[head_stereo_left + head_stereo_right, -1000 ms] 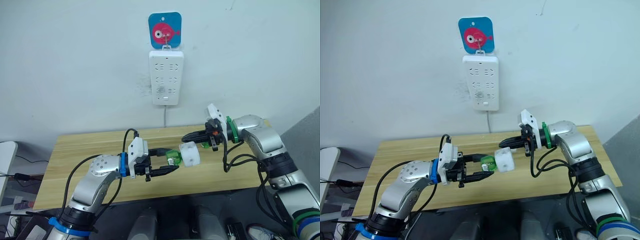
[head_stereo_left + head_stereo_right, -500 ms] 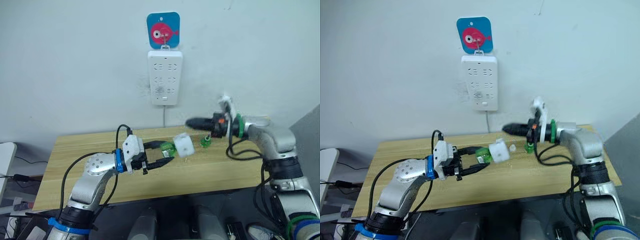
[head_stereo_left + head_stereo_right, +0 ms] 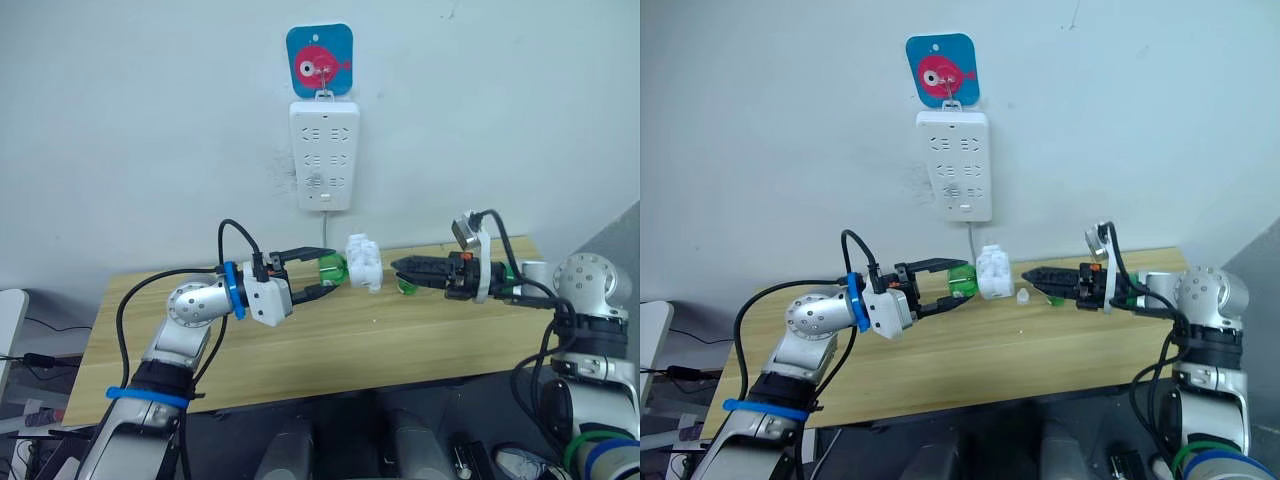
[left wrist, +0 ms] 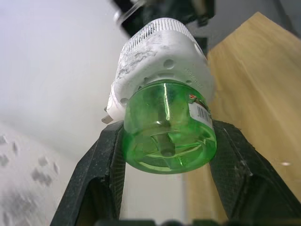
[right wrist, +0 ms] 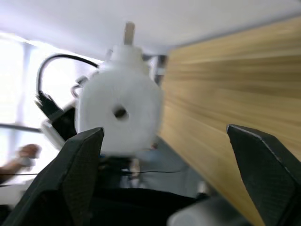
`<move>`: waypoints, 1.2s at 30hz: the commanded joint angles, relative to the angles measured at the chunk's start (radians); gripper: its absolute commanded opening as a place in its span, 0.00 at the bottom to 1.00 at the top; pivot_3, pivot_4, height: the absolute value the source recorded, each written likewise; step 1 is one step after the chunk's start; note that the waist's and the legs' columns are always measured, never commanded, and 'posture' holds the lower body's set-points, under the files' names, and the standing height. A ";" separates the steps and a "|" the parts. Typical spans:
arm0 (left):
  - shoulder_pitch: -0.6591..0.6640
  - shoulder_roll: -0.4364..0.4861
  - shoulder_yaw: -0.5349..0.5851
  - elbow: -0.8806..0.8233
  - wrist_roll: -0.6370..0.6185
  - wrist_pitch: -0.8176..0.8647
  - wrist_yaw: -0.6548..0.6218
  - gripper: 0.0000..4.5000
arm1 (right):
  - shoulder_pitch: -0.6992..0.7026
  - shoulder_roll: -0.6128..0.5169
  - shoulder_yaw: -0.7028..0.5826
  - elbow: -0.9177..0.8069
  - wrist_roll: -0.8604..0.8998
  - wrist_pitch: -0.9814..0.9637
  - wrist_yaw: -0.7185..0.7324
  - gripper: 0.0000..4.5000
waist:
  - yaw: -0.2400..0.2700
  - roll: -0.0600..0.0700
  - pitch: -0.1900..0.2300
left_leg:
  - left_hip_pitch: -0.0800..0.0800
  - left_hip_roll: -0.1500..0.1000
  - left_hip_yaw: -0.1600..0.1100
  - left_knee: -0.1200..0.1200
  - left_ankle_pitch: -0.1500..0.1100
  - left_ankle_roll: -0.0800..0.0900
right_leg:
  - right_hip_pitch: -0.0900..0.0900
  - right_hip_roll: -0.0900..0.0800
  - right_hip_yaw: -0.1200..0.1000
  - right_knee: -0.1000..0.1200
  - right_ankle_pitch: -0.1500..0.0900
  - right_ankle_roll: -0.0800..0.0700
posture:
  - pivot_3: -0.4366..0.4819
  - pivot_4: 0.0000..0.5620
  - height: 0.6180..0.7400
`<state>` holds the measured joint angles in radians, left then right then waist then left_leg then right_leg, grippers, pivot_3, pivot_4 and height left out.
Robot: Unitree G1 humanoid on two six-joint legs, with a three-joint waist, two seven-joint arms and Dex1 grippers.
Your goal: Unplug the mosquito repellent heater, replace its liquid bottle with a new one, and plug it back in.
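Note:
I should grab the white heater by the sides of its housing with my right gripper. The heater's metal prongs then stay free to plug back in.
My left gripper (image 3: 328, 272) is shut on a round green liquid bottle (image 4: 165, 127), and the bottle is seated in the base of the white mosquito repellent heater (image 3: 362, 263). Bottle and heater hang above the table's back edge, below the power strip (image 3: 324, 155). My right gripper (image 3: 398, 267) is level with the heater, just to its right. It is open and holds nothing. The heater's vent hole faces it (image 5: 120, 110). A second green bottle (image 3: 1055, 298) stands on the table below that gripper, beside a small white cap (image 3: 1023, 296). I cannot tell which bottle is the new one.
The white power strip hangs on the wall from a blue hook plate with a pink fish (image 3: 319, 62). Its cord drops behind the wooden table (image 3: 330, 345). The left arm's black cable loops above its wrist.
The right gripper has let go of the heater, opened and drawn back to the right. The left arm has lifted the bottle and heater up toward the wall.

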<state>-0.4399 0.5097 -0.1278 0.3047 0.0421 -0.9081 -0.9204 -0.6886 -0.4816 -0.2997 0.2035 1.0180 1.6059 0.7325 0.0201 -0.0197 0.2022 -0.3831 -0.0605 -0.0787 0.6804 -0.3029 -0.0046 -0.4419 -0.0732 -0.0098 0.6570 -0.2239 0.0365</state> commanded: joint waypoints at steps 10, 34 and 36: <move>-0.065 0.002 -0.051 0.077 0.036 -0.145 0.120 0.49 | 0.005 -0.010 0.042 -0.016 0.324 0.009 -0.237 0.99 | 0.001 0.000 0.000 | 0.000 0.000 0.001 0.001 0.000 0.001 | 0.000 0.000 0.000 0.001 0.000 0.000 | 0.52 0.31 1.00; -0.051 0.018 -0.128 0.061 0.008 -0.019 0.130 0.57 | 0.019 0.114 0.004 -0.097 0.381 -0.034 -0.480 0.66 | -0.001 0.000 0.000 | 0.000 0.000 0.000 0.001 0.000 0.001 | 0.000 0.001 0.000 0.002 0.000 0.000 | 0.52 0.30 1.00; -0.010 0.045 -0.131 0.003 -0.058 0.190 0.068 0.70 | 0.026 0.112 0.027 -0.147 0.282 -0.102 -0.531 0.66 | -0.006 0.001 0.000 | 0.000 0.000 0.001 0.001 0.000 0.001 | 0.000 0.001 0.000 0.002 0.000 0.000 | 0.52 0.30 1.00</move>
<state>-0.4776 0.5330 -0.2498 0.3559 0.0401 -0.8530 -0.8099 -0.6598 -0.3653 -0.2630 0.1172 1.3404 1.5632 0.2314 0.0142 -0.0190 0.2017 -0.3832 -0.0604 -0.0781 0.6817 -0.3033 -0.0038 -0.4421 -0.0723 -0.0093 0.6607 -0.2238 0.0370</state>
